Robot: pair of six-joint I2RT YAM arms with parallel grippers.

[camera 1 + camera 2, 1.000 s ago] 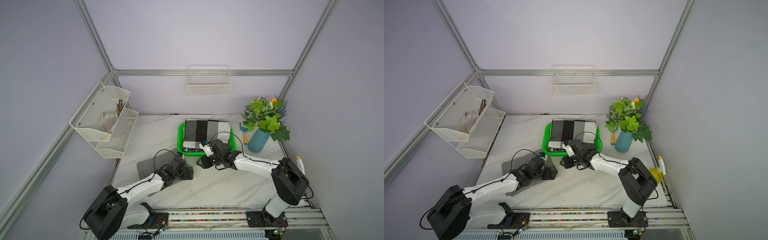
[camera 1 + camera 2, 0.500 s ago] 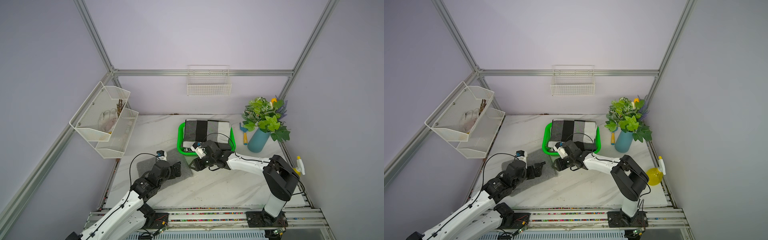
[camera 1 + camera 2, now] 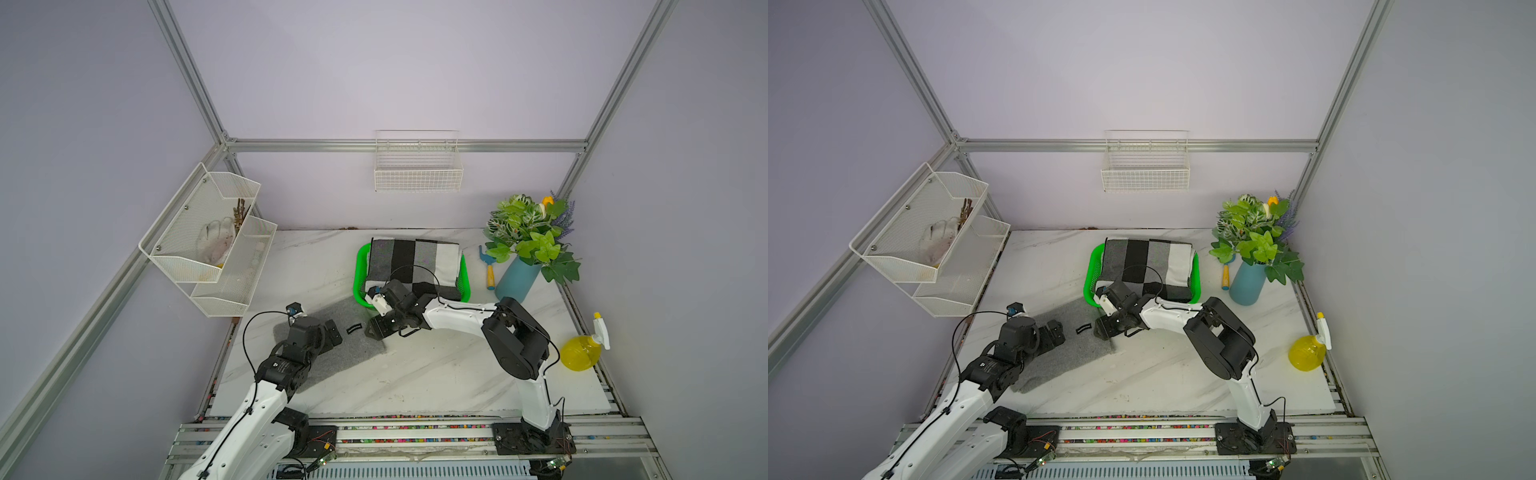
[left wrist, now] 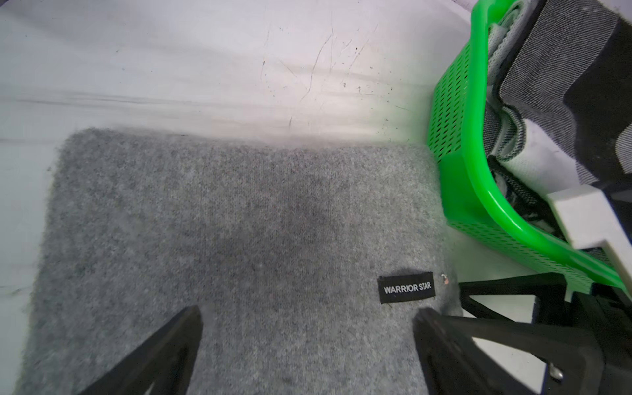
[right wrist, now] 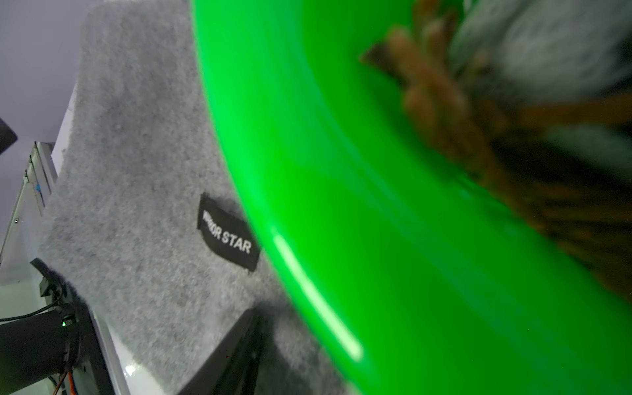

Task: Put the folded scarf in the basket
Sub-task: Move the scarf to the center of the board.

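Next, my right gripper grabs the label-side edge of the folded scarf, to pull it, still folded, in front of the basket.
The folded grey scarf with a black WARRIOR STAR label lies flat on the table, touching the front left corner of the green basket. A folded black, grey and white checked cloth fills the basket. My left gripper hangs open over the scarf's middle, holding nothing. My right gripper sits at the scarf's right corner beside the basket, jaws apart. In the right wrist view one finger rests on the scarf, and the basket rim hides the other.
A blue vase of plants and a small trowel stand right of the basket. A yellow spray bottle is at the right edge. A white mesh two-tier rack and a wire wall basket hang on the walls.
Both grippers have moved left. The left arm rose and moved left to hang over the scarf's middle. The right gripper came down from the basket's front to the scarf's corner.
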